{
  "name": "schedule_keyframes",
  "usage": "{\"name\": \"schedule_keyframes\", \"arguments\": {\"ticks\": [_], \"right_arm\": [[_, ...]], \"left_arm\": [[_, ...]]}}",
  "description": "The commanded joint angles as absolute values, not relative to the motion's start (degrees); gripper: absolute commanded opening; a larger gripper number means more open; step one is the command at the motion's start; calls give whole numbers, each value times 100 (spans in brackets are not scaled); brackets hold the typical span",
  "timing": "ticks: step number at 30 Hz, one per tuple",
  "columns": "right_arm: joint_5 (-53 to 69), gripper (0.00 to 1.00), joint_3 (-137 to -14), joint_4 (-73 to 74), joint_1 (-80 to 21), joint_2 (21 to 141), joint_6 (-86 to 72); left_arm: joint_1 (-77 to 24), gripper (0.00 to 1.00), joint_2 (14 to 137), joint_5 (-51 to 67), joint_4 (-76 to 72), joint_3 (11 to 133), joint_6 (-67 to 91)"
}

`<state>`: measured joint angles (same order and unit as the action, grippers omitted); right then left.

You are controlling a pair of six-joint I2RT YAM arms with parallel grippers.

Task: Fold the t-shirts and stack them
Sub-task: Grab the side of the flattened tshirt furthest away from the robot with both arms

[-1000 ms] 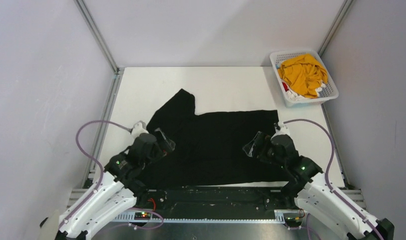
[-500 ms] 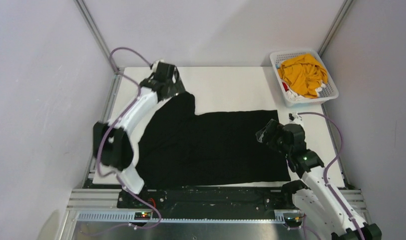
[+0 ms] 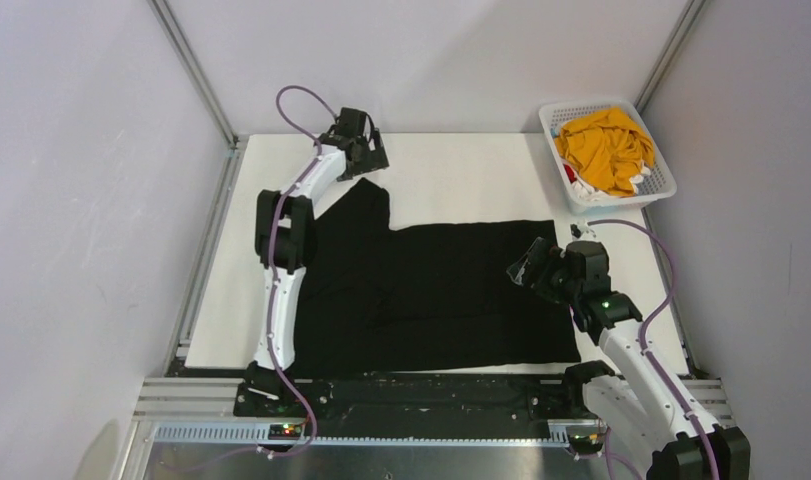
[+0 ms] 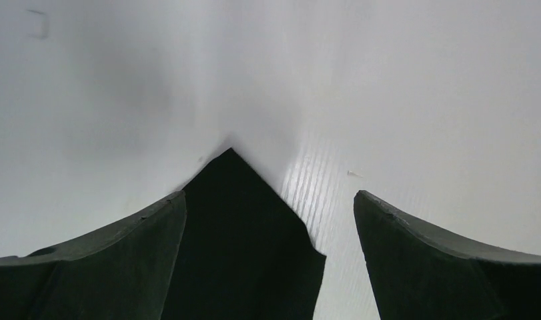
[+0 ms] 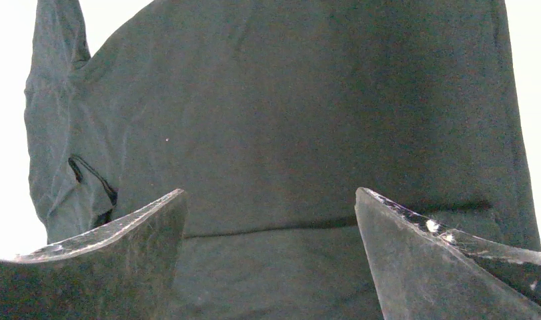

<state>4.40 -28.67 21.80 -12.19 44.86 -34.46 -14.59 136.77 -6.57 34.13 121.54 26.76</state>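
Note:
The black sleeve tip is between my left gripper's fingers, but the fingers are still above it. It isn't time to close yet: my left gripper should go down first, then close on the sleeve tip.
A large black t-shirt (image 3: 431, 290) lies spread flat on the white table (image 3: 461, 170), one sleeve pointing to the far left. My left gripper (image 3: 369, 163) hangs open over that sleeve's tip. In the left wrist view the black sleeve tip (image 4: 247, 240) lies between the open left gripper (image 4: 269, 197) fingers, apart from both. My right gripper (image 3: 521, 270) is open above the shirt's right edge. In the right wrist view the right gripper (image 5: 271, 192) has the black t-shirt (image 5: 287, 100) under it, with nothing held. A mustard-yellow t-shirt (image 3: 606, 150) sits crumpled in the basket.
The white lattice basket (image 3: 556, 150) stands at the far right corner, with bits of red cloth (image 3: 571, 176) and white cloth (image 3: 641, 180) beside the yellow one. Metal frame posts and grey walls close in the table on three sides.
My left arm has swung from the near left of the shirt out to the far sleeve tip. My right gripper has shifted a little to the right, to the shirt's edge. Both stay open.

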Motion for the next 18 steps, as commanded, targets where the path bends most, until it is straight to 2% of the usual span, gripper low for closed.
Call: {"name": "schedule_keyframes", "arguments": {"ticks": [1, 7, 9, 13, 18], "right_arm": [[613, 99, -3007, 1944, -1175, 4488, -3306], [603, 99, -3006, 1954, -1158, 4429, -3309], [627, 99, -3006, 1949, -1158, 4410, -3309], [610, 99, -2987, 1996, -1151, 4364, -3311], [675, 99, -2931, 1964, -1150, 4351, -3322]], "left_arm": [[-1407, 100, 13983, -675, 3426, 12566, 2778], [-1351, 100, 14110, -662, 3462, 12532, 3287], [-1348, 95, 14132, -456, 3461, 12443, 3385], [-1352, 99, 14021, -109, 3509, 12174, 3437], [-1402, 98, 13822, 94, 3586, 11758, 3270]]}}
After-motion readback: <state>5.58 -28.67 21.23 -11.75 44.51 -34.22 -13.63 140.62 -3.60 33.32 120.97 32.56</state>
